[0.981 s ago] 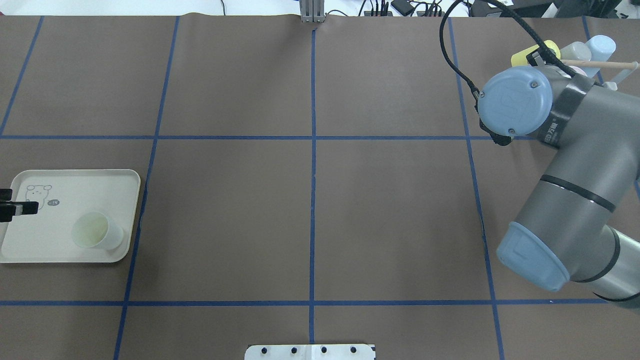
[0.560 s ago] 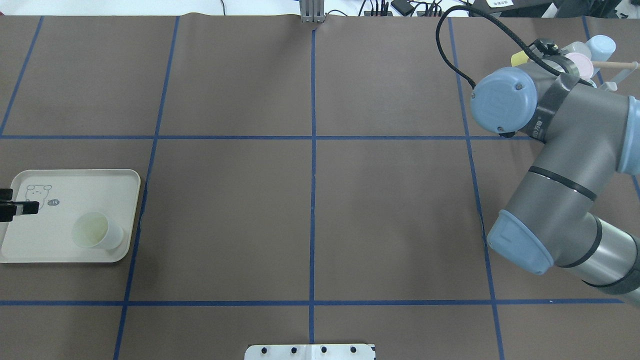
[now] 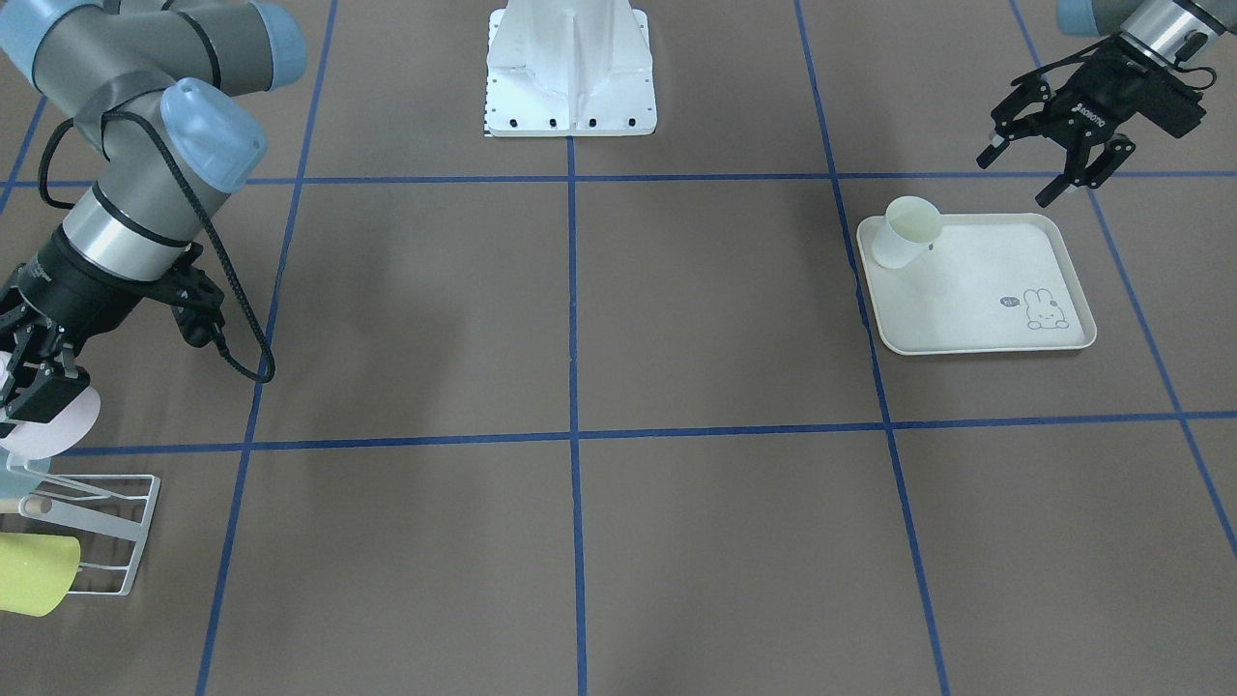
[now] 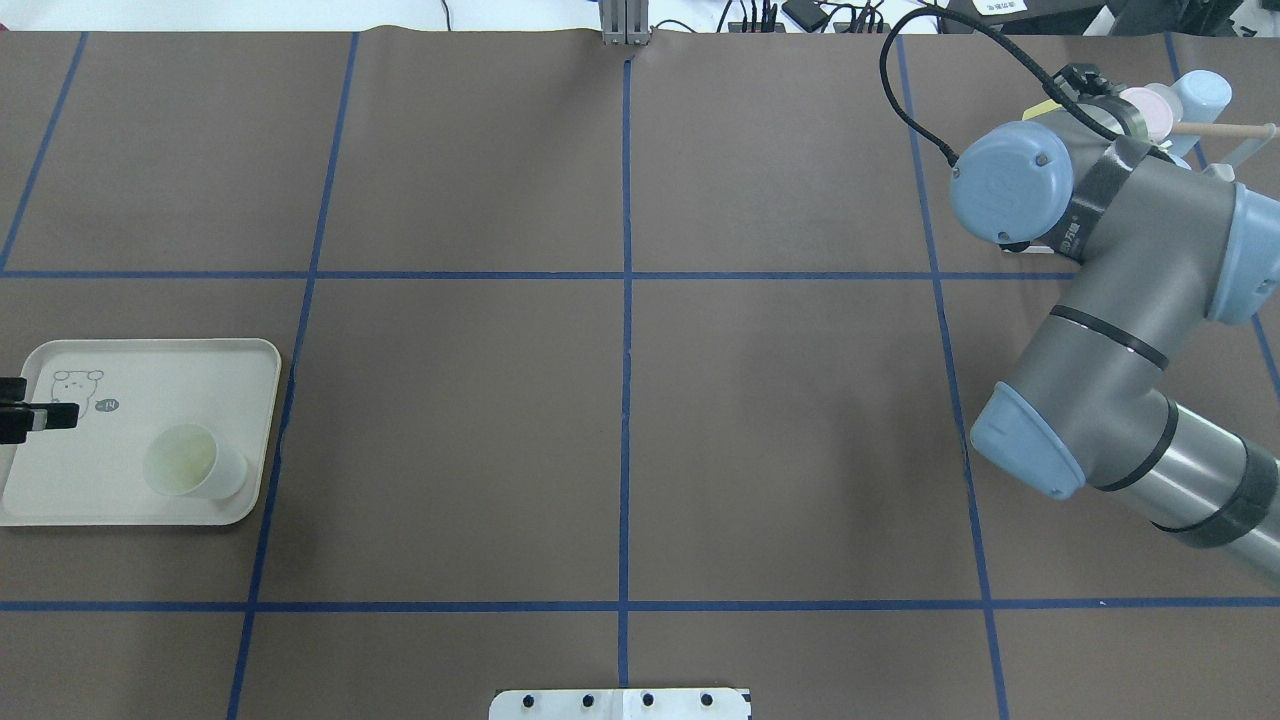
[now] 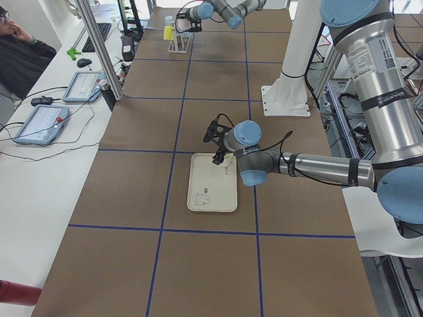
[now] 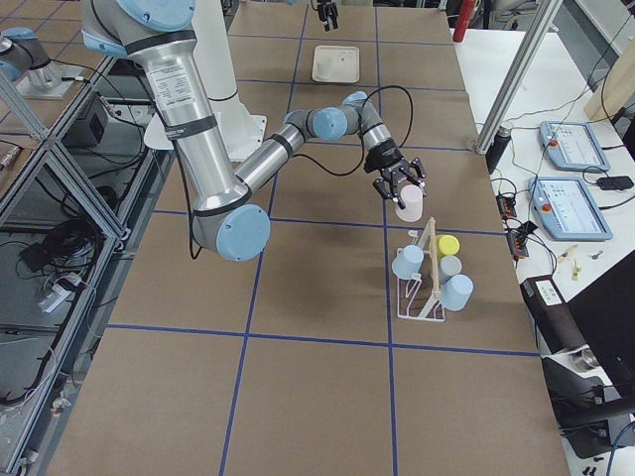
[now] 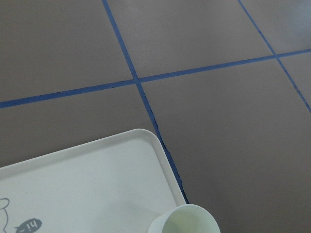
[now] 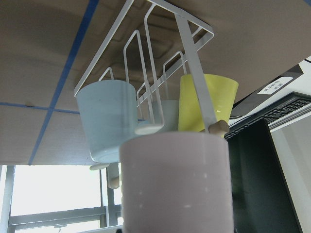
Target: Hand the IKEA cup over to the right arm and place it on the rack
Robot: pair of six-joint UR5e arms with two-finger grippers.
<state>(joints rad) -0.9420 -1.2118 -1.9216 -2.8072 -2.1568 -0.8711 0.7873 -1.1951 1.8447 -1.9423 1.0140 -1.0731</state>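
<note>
My right gripper needs to lower the cup over the peg before it lets go, because the rack peg's white tip (image 8: 148,129) shows outside the pink cup's edge (image 8: 175,135).
My right gripper (image 3: 41,401) is shut on a pink IKEA cup (image 3: 53,425), holding it just above the far side of the white wire rack (image 3: 106,527). The right wrist view looks past the pink cup (image 8: 175,179) at the rack (image 8: 146,58), its wooden rod close by. The overhead view has the pink cup (image 4: 1148,108) beside the rod. My left gripper (image 3: 1017,179) hangs open over the far edge of the cream tray (image 3: 976,309), with nothing between its fingers. A pale green cup (image 3: 906,232) stands on that tray.
The rack carries a yellow cup (image 6: 448,245), a grey cup and two pale blue cups (image 6: 407,263). The robot's white base (image 3: 570,68) stands at the table's middle edge. In the exterior left view a seated person and tablets are at a side desk.
The right arm has swung, carrying the pink cup a little farther toward the rack's rod. The left gripper and the cup on the tray have stayed put.
</note>
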